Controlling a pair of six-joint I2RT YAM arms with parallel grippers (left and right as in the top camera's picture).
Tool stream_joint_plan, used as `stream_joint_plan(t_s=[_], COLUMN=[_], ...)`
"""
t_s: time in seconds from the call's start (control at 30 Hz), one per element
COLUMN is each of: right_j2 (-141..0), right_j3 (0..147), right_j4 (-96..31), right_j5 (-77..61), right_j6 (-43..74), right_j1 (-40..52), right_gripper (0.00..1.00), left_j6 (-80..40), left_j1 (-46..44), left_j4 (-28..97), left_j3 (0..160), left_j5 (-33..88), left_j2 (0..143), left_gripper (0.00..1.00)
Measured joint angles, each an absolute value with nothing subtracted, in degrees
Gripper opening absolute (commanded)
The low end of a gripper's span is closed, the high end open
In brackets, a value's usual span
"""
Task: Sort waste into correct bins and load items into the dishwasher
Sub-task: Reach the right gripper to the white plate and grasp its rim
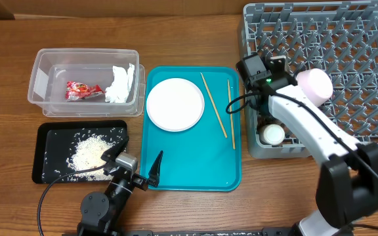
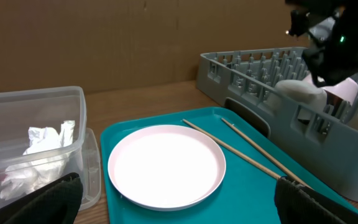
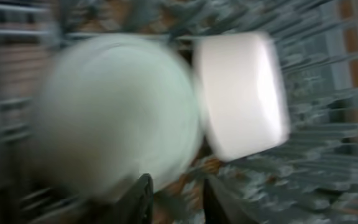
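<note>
My right gripper takes the large white plate by its rim on the chopsticks' side [image 1: 203, 105] next, to load it into the dish rack [image 1: 366, 52].
The large white plate [image 1: 174, 104] [image 2: 166, 165] and two wooden chopsticks [image 1: 214, 105] [image 2: 248, 155] lie on the teal tray [image 1: 195, 164]. My left gripper [image 1: 136, 161] [image 2: 179, 200] is open and empty, raised over the tray's near left corner. My right gripper [image 1: 266, 67] [image 3: 178, 188] reaches into the grey dish rack [image 1: 366, 52] [image 2: 241, 93]. Its jaws are a little apart with nothing between them, in a blurred view. Just ahead of it are a pale pink bowl [image 3: 117, 112] and a white dish [image 3: 241, 93] [image 1: 314, 84]. A small white cup [image 1: 272, 134] stands in the rack's near corner.
The clear tub [image 1: 41, 72] [image 2: 73, 99] at the upper left holds the red wrapper [image 1: 83, 90] and the white napkin [image 1: 121, 84] [image 2: 42, 152]. The black tray [image 1: 48, 164] at the lower left holds loose rice [image 1: 89, 154].
</note>
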State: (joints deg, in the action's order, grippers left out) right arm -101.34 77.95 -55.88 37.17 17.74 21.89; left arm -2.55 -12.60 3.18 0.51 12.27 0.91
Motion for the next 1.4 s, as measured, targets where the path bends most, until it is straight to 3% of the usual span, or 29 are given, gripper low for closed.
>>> stream_joint_plan(t_s=[0.2,0.4,0.63,0.9,0.97,1.07,1.4], right_j2=[-95.48,-95.11,-100.16,-113.58,-115.77,-116.2,-110.76], right_j3=[80.75,80.12,78.24,77.38,77.19,77.28,76.58], right_j4=[-57.6,-52.73,-43.27,-36.42,-36.47,-35.99,-41.71], right_j5=[10.46,-8.23,-8.88,-3.86,-3.49,-3.16,0.8], right_j6=[18.41,19.18,27.46,38.85,40.34,41.41,39.97], right_j1=[23.81,27.75,34.65,35.29,35.29,35.29,34.2], right_gripper=[0.34,0.44,0.44,0.43,0.36,0.04,0.04], left_j6=[-2.55,-2.55,-2.55,-2.55,-2.55,-2.55,-2.55], left_j1=[-12.6,-12.6,-12.6,-12.6,-12.6,-12.6,-12.6], left_j4=[3.18,3.18,3.18,3.18,3.18,3.18,3.18], left_j3=[0.51,0.51,0.51,0.51,0.51,0.51,0.51], left_j5=[12.27,12.27,12.27,12.27,12.27,12.27,12.27], left_j2=[0.91,0.91,0.91,0.91,0.91,0.91,0.91], left_gripper=[1.0,1.0,1.0,1.0,1.0,1.0,1.0])
